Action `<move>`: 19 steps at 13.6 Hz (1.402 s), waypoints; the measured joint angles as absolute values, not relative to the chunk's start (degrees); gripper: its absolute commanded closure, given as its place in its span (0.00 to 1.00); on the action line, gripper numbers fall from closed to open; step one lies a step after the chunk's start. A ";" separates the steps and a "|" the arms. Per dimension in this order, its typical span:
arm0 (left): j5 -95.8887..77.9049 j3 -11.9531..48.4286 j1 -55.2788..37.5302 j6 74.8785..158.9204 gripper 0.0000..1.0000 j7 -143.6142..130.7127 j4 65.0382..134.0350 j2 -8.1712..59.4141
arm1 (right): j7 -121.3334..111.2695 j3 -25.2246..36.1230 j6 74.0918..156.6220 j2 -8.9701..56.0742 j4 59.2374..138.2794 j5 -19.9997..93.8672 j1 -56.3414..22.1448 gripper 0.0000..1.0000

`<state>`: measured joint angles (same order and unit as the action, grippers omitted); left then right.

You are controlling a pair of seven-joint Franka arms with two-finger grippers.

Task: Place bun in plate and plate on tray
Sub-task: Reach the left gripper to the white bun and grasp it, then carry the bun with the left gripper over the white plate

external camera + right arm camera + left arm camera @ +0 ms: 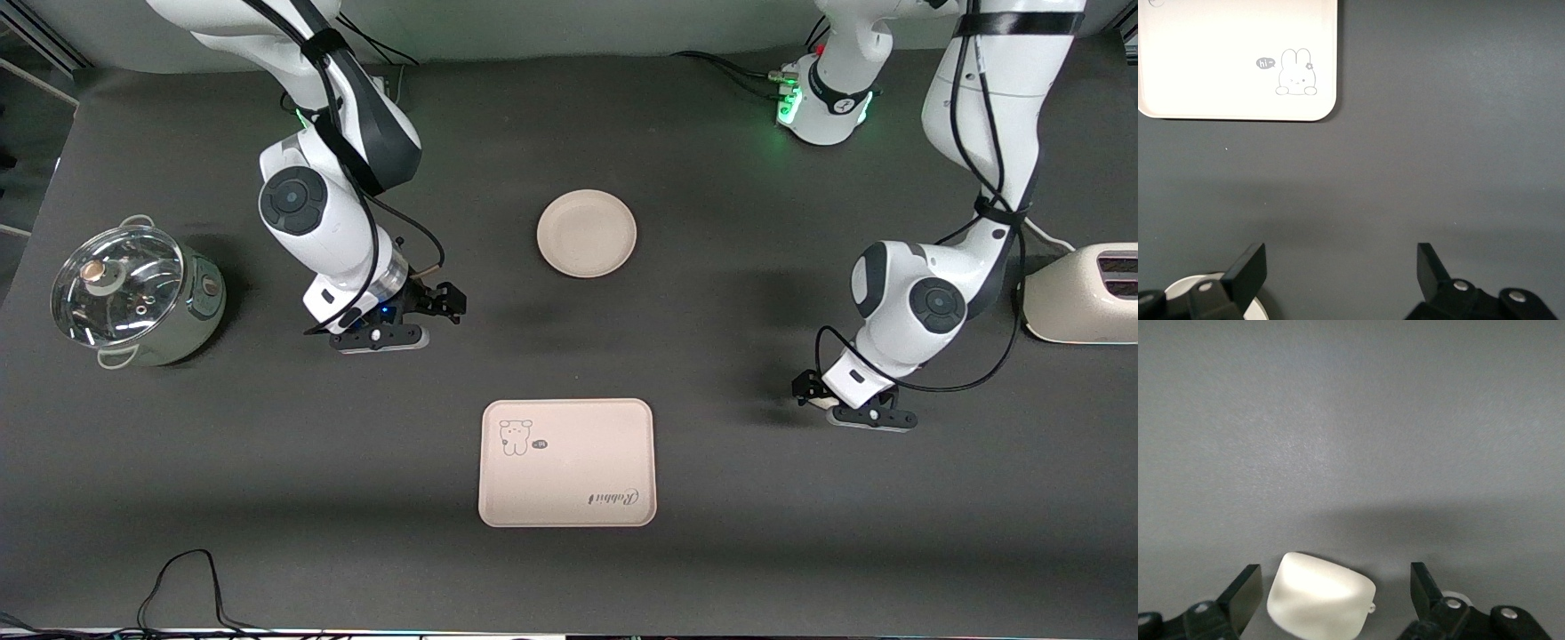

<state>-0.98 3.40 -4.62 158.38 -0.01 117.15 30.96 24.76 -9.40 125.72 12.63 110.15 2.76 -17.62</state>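
My left gripper should grab the bun's rounded sides next, to set it in the empty plate (587,234).
The bun (1321,597) lies on the dark table between the spread fingers of my left gripper (1336,572), with a gap on each side. In the front view the left gripper (807,388) is low over the table toward the left arm's end, and the hand hides the bun. The plate (587,233) sits empty mid-table, farther from the front camera than the tray (567,462). The tray is empty, and its corner shows in the right wrist view (1238,60). My right gripper (442,302) is open and empty above bare table (1339,251).
A green pot with a glass lid (133,293) stands at the right arm's end of the table. A cream toaster (1085,293) stands at the left arm's end. A black cable (187,578) loops at the table's near edge.
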 measured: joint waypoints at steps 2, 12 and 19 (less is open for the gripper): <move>-0.99 3.39 -4.57 161.12 0.26 1.27 118.30 32.07 | 24.76 -9.39 125.95 12.63 110.20 2.76 -17.62 0.00; -1.77 3.36 -4.16 154.29 1.00 3.44 116.43 29.19 | 24.76 -9.39 126.81 12.63 110.37 2.76 -17.62 0.00; -3.94 5.90 -5.30 121.53 0.96 -5.53 105.32 17.31 | 24.76 -9.39 127.11 12.63 110.60 2.76 -17.62 0.00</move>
